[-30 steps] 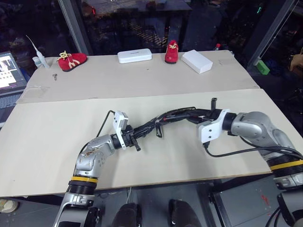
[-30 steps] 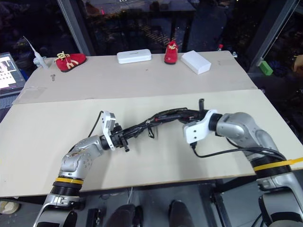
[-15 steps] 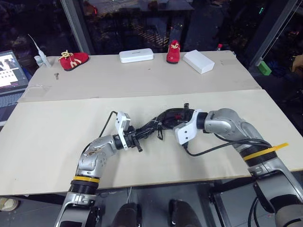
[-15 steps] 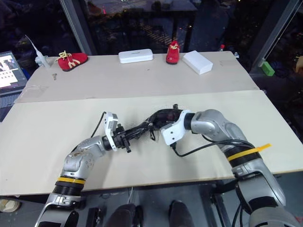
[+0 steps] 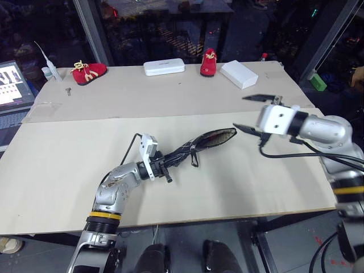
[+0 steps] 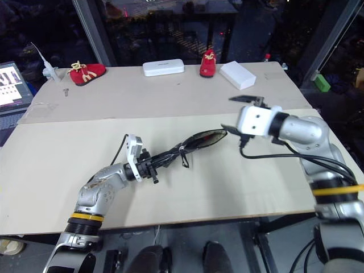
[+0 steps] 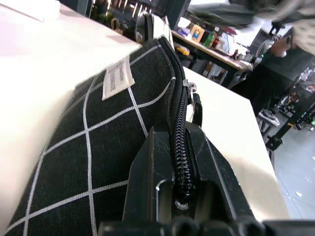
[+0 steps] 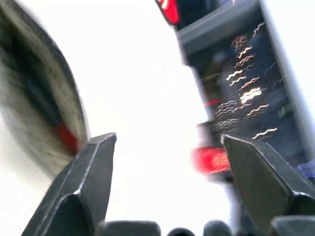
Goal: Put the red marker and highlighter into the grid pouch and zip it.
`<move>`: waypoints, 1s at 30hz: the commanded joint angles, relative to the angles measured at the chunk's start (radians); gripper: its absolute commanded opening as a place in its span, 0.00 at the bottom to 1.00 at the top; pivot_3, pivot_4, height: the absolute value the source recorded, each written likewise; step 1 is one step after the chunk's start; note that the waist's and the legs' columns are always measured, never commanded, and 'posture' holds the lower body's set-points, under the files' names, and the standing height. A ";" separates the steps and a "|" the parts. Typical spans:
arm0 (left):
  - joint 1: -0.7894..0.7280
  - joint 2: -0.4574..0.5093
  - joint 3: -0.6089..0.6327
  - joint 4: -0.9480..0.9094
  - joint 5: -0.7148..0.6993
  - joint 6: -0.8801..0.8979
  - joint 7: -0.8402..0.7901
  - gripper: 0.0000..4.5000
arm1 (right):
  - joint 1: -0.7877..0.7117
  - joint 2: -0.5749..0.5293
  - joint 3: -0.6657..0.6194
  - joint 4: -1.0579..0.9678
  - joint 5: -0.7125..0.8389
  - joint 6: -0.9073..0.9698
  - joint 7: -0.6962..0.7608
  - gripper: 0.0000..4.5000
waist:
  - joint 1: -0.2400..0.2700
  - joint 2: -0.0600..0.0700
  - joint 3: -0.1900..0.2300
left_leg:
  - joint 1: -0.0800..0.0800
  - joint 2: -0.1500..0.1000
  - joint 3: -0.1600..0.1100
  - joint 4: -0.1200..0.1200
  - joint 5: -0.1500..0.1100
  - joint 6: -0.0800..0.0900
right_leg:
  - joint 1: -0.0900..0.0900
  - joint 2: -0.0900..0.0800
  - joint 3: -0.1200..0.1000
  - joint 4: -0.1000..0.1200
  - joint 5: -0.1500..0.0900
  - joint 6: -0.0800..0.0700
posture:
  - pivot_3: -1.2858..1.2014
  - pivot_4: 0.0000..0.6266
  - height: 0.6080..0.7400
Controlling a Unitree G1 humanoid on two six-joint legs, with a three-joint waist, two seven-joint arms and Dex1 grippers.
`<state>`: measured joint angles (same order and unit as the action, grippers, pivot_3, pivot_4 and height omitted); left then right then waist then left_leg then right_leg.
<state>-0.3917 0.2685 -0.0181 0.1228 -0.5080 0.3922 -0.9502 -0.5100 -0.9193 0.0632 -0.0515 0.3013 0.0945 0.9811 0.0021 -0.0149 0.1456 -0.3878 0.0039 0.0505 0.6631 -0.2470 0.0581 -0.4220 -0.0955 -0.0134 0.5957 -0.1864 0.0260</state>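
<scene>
The zipper's strap loop hangs loosely below the grid pouch's open edge (image 5: 213,142), so the right gripper should next pinch the pouch by that strap loop (image 5: 194,159).
My left gripper (image 5: 164,171) is shut on one end of the grid pouch (image 5: 210,139), pinching its zipper edge (image 7: 178,147) and holding it above the table. The pouch is black with white grid lines and a white label (image 7: 118,77), and its far end gapes open. My right gripper (image 5: 253,112) hovers open and empty, to the right of that open mouth and apart from it. In the right wrist view the blurred pouch mouth (image 8: 44,123) shows a red spot (image 8: 66,138) inside; I cannot tell whether it is the red marker. The highlighter is hidden.
A white hard case (image 5: 164,67), a white box (image 5: 238,74) and two red shoes (image 5: 88,72) (image 5: 209,61) lie along the table's far edge. A laptop (image 5: 11,79) and a small bottle (image 5: 48,71) stand at the far left. The right arm's black cable (image 5: 284,154) hangs over the table.
My right gripper has let go of a thing inside the pouch, opened wide, rolled, and pulled away up and to the right. The left gripper has kept still on the pouch.
</scene>
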 commanded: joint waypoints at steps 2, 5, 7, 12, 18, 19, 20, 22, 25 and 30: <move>-0.014 -0.008 0.028 -0.017 -0.017 -0.012 0.018 0.00 | 0.127 -0.008 -0.077 -0.248 0.344 0.441 0.003 0.84 | -0.003 0.000 0.000 | 0.000 0.001 0.001 0.000 0.000 0.000 | -0.001 -0.001 0.001 0.000 0.001 -0.002 | 0.52 0.24 1.00; -0.012 -0.008 0.028 -0.018 -0.017 -0.013 0.021 0.00 | 0.187 0.065 -0.046 -0.317 0.385 0.535 -0.063 0.84 | -0.001 -0.001 -0.001 | 0.003 0.002 0.001 0.000 0.000 0.000 | 0.002 0.000 0.001 0.000 0.001 -0.002 | 0.52 0.24 1.00; -0.012 -0.011 0.025 -0.019 -0.015 -0.013 0.021 0.00 | 0.170 0.158 0.011 -0.290 0.312 0.568 -0.176 0.84 | -0.003 -0.001 -0.001 | 0.002 0.001 0.002 0.000 0.000 0.000 | 0.000 0.001 0.002 0.000 0.001 -0.002 | 0.52 0.24 1.00; -0.006 -0.025 0.022 -0.026 -0.015 -0.011 0.030 0.00 | 0.091 0.363 0.087 -0.232 0.246 0.648 -0.335 0.84 | -0.002 -0.001 -0.001 | 0.000 0.000 0.003 0.001 0.000 0.000 | -0.003 0.003 0.003 0.000 0.001 -0.001 | 0.52 0.24 1.00; 0.007 -0.035 0.014 -0.038 -0.014 -0.006 0.035 0.00 | -0.030 0.489 0.120 -0.133 0.171 0.659 -0.401 0.84 | 0.003 -0.001 -0.001 | -0.002 -0.001 0.003 0.001 0.000 0.000 | -0.003 0.002 0.001 0.000 0.002 -0.001 | 0.52 0.24 1.00; 0.006 -0.036 0.014 -0.037 -0.013 -0.006 0.034 0.00 | -0.042 0.500 0.121 -0.119 0.161 0.656 -0.404 0.84 | 0.006 -0.001 -0.001 | -0.001 -0.001 0.002 0.001 0.000 0.000 | -0.002 0.002 0.001 0.000 0.002 0.000 | 0.52 0.24 1.00; 0.005 -0.036 0.013 -0.035 -0.012 -0.006 0.033 0.00 | -0.050 0.510 0.120 -0.110 0.160 0.659 -0.401 0.84 | 0.007 -0.001 -0.001 | -0.002 -0.002 0.002 0.002 0.000 0.000 | -0.002 0.002 0.001 0.000 0.002 0.000 | 0.52 0.24 1.00; 0.000 -0.035 0.014 -0.031 -0.012 -0.007 0.033 0.00 | -0.056 0.519 0.122 -0.109 0.154 0.656 -0.389 0.84 | 0.007 -0.001 -0.001 | -0.002 -0.002 0.002 0.002 0.000 0.000 | -0.002 0.002 0.001 0.000 0.002 0.000 | 0.52 0.24 1.00; -0.009 -0.035 0.015 -0.022 -0.011 -0.010 0.033 0.00 | -0.034 0.507 0.122 -0.138 0.142 0.638 -0.359 0.68 | 0.006 -0.001 -0.001 | -0.002 -0.001 0.002 0.002 0.000 0.000 | -0.003 0.002 0.001 0.000 0.002 0.000 | 0.52 0.24 1.00; -0.015 -0.036 0.016 -0.012 -0.009 -0.015 0.033 0.00 | -0.011 0.476 0.094 -0.150 0.142 0.641 -0.322 0.29 | 0.006 -0.001 -0.001 | -0.001 -0.002 0.002 0.002 0.000 0.000 | -0.002 0.002 0.001 0.000 0.002 0.000 | 0.52 0.24 1.00</move>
<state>-0.3854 0.2367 0.0011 0.1302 -0.5095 0.3925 -0.9043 -0.5249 -0.4278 0.1870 -0.1688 0.4456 0.7599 0.6466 0.0082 -0.0158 0.1446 -0.3892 0.0023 0.0528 0.6648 -0.2472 0.0583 -0.4242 -0.0934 -0.0123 0.5955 -0.1846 0.0257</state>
